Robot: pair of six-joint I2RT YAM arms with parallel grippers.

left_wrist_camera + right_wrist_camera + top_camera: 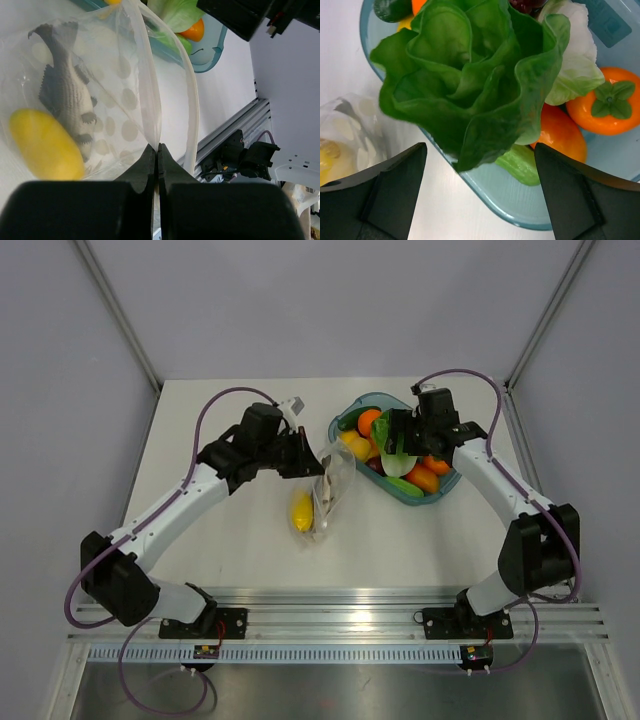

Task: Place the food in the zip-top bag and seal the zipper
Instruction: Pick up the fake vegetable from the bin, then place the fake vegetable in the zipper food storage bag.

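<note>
The right gripper grabs the green lettuce by its outer leaf edge (385, 437) (479, 138) next, which leaves the lettuce's body free to enter the bag's opening.
The clear zip-top bag (330, 490) lies on the table left of the teal tray (440, 495). It holds a yellow lemon (302, 510) and a grey fish-shaped piece (328, 488). My left gripper (305, 455) is shut on one lip of the bag's mouth (156, 145) and holds it up. The whitish zipper strip (191, 100) curves off to the right. Lemon (45, 145) and grey piece (65, 90) show through the plastic. My right gripper (395, 435) is open over the green lettuce (470, 75), fingers (385, 190) wide on either side of it, above the tray's middle.
The tray also holds oranges (607, 100), a cucumber (520, 162), dark grapes (525, 5) and a pale leafy piece (575, 35). A rail (340, 615) runs along the table's near edge. Grey walls enclose the table.
</note>
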